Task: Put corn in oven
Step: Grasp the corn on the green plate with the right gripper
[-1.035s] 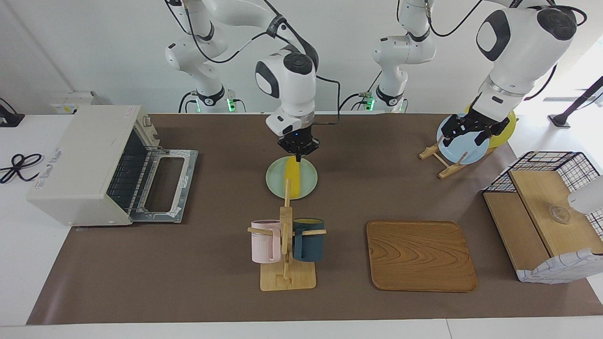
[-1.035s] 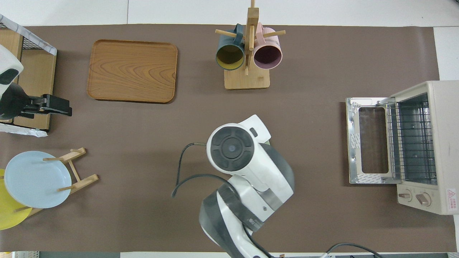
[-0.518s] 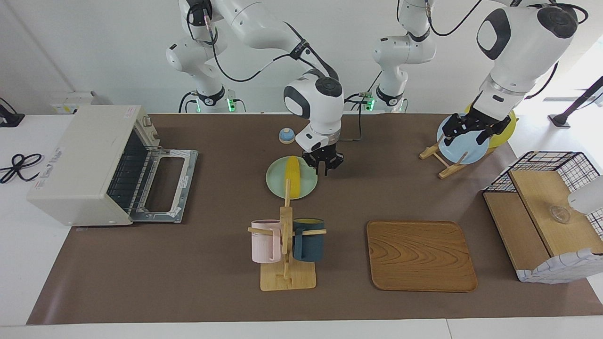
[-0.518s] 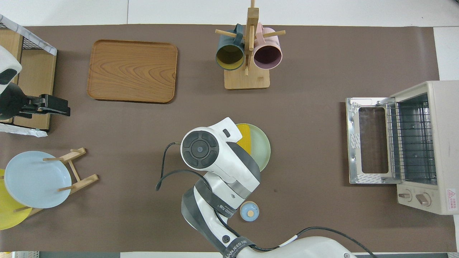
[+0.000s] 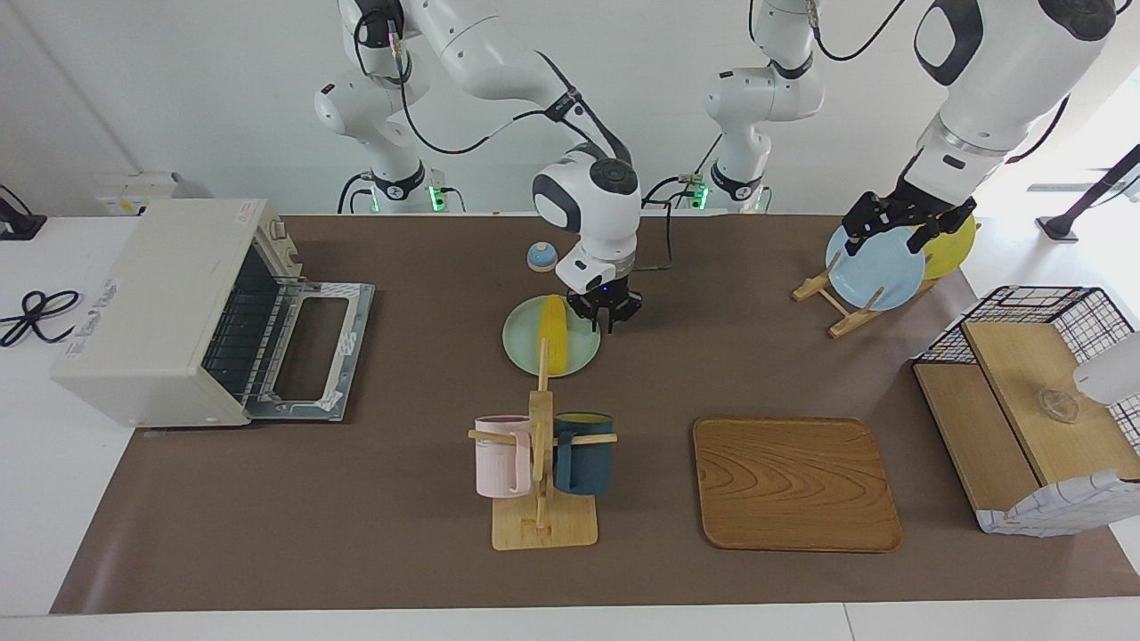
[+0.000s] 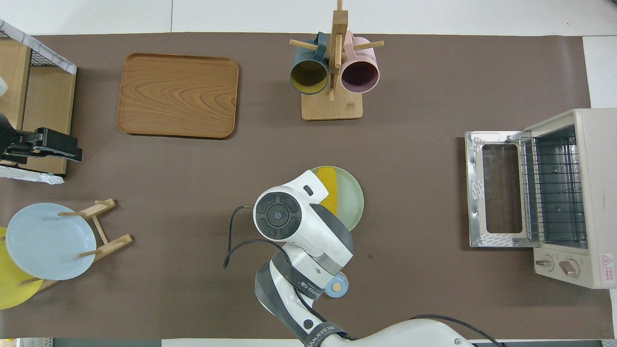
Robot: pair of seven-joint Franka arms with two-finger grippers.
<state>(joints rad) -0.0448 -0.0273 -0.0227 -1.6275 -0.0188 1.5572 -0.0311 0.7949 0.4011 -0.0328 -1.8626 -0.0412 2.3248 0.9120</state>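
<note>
Next, my right gripper grips the mint plate by its rim [image 6: 315,169] beside the corn, to bring the corn to the oven [image 6: 590,193].
The yellow corn [image 5: 554,331] [image 6: 329,190] lies on a mint plate [image 5: 521,343] near the table's middle. My right gripper [image 5: 607,319] hangs low at the plate's rim, beside the corn on the side toward the left arm's end, open and holding nothing. In the overhead view its wrist covers part of the plate. The off-white oven [image 5: 160,303] [image 6: 590,193] stands at the right arm's end with its door [image 5: 312,352] folded down and the wire rack showing. My left gripper [image 5: 895,230] waits open beside the wire-mesh crate [image 5: 873,267].
A mug tree [image 5: 541,463] with a pink and a dark blue mug stands farther from the robots than the mint plate. A wooden tray [image 5: 795,482], a plate rack with blue and yellow plates, a wire-mesh crate [image 5: 1033,409] and a small blue knobbed thing [image 5: 541,256] are also there.
My right gripper left its place right over the corn, swung aside toward the left arm's end and opened, then came down to the plate's rim. The left gripper rose slightly. The corn stayed put.
</note>
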